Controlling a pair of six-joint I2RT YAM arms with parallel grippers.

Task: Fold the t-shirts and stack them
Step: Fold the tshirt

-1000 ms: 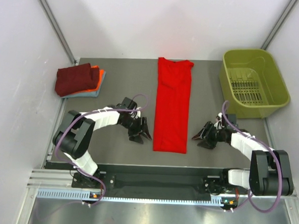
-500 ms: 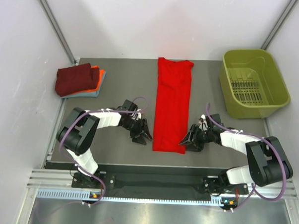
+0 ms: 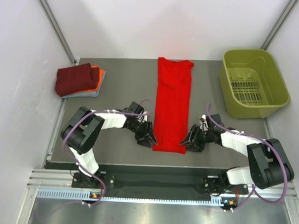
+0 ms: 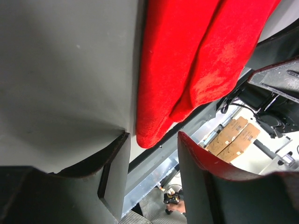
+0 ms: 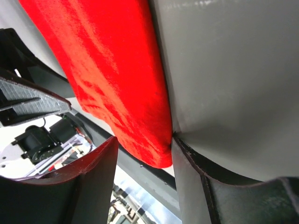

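I should grab the near hem corner of the red t-shirt with my right gripper next, opposite my left gripper's corner. Then I will fold the t-shirt toward its collar.
A bright red t-shirt point(image 3: 172, 104) lies folded into a long strip down the middle of the table, collar at the far end. My left gripper point(image 3: 151, 138) is open at the strip's near left corner; in the left wrist view the red corner point(image 4: 154, 126) sits just ahead of the gap between the fingers. My right gripper point(image 3: 186, 140) is open at the near right corner; in the right wrist view the red hem point(image 5: 140, 126) lies between the fingers, touching the right one. A stack of folded shirts, dark maroon point(image 3: 76, 78) over orange point(image 3: 97, 79) and grey-blue point(image 3: 76, 94), sits at the far left.
An olive-green plastic basket point(image 3: 254, 83) stands at the far right. The table's near edge and a metal rail point(image 3: 156, 182) run just in front of the shirt's near hem. White walls enclose the table on three sides.
Both grippers have moved inward to the red shirt's near corners, the right one first and then the left. The shirt has not moved.
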